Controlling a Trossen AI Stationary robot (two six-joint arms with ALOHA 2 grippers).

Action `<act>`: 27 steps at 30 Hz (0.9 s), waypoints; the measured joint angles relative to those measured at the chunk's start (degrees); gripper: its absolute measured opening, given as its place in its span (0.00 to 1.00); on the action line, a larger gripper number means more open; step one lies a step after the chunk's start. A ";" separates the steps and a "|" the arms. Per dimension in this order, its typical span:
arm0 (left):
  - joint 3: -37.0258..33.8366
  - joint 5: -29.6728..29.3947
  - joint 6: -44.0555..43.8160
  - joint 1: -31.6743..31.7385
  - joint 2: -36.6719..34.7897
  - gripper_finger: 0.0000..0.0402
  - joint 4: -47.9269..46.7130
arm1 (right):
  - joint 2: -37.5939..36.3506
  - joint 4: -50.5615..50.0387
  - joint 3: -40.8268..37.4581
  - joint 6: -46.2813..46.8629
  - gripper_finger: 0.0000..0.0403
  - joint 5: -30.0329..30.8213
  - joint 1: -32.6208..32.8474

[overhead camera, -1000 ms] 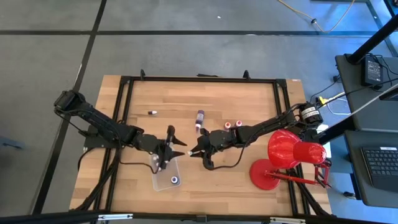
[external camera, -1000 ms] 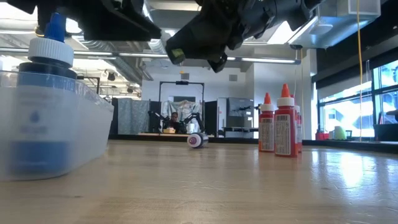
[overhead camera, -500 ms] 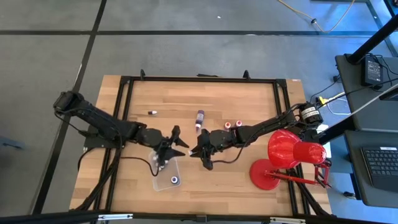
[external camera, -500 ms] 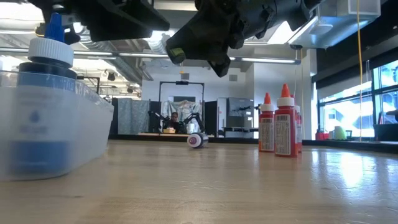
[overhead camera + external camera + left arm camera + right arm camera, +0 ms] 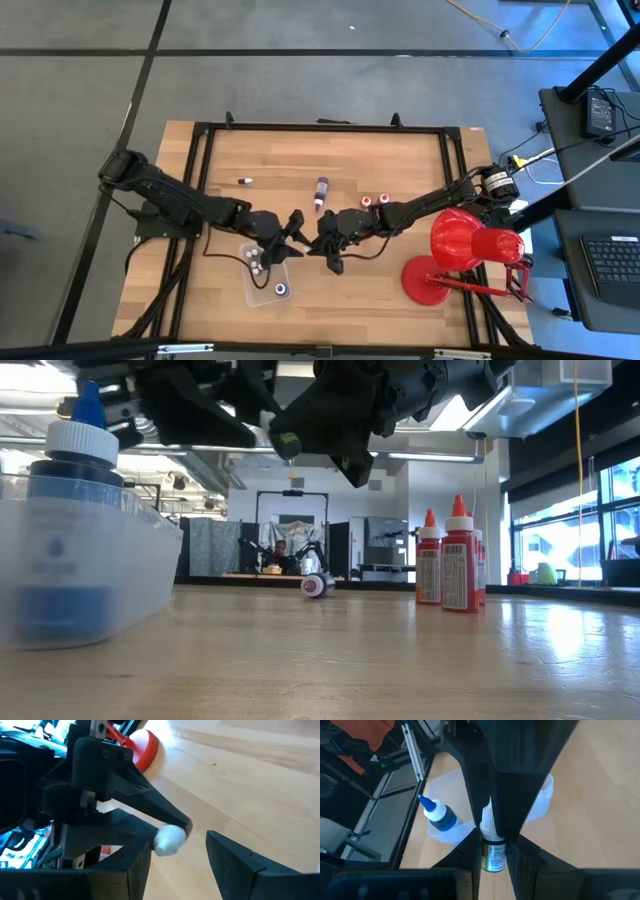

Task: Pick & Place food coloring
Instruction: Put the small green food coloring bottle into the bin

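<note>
My left gripper picks up the small food coloring bottle by its white cap (image 5: 306,249) next, for the clear tray (image 5: 262,296).
My right gripper (image 5: 317,238) hovers above the middle of the table, just right of the clear tray (image 5: 262,296), shut on a small food coloring bottle (image 5: 493,851) with a white cap. My left gripper (image 5: 297,222) faces it, open. Its fingers (image 5: 239,864) stand on either side of the bottle's white cap (image 5: 169,840). Inside the tray stand a blue bottle (image 5: 440,816) and white-capped ones (image 5: 256,263). A purple bottle (image 5: 321,190) lies on its side on the table, and three red bottles (image 5: 374,200) stand upright. My right gripper pinches the bottle's labelled body (image 5: 493,860) between its two fingers, which slant down from the table's right. The white cap (image 5: 487,819) sticks out past the fingertips toward the left gripper. The bottle is lifted clear of the table. Whether my left gripper touches the cap, I cannot tell.
A big red desk lamp (image 5: 462,252) stands at the table's right edge. One tiny bottle (image 5: 245,181) lies toward the far left. Bare wood shows along the far side and near the front right.
My left gripper has moved toward the table's right, off the tray and up to the right gripper, rolling about its own line as it went; it has stayed open. My right gripper has kept its place, rolling slightly with the bottle.
</note>
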 joint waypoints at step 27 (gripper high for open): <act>2.48 -0.16 1.01 -0.61 2.81 0.20 -0.63 | -0.04 -1.69 -0.04 -0.41 0.19 -2.83 -0.02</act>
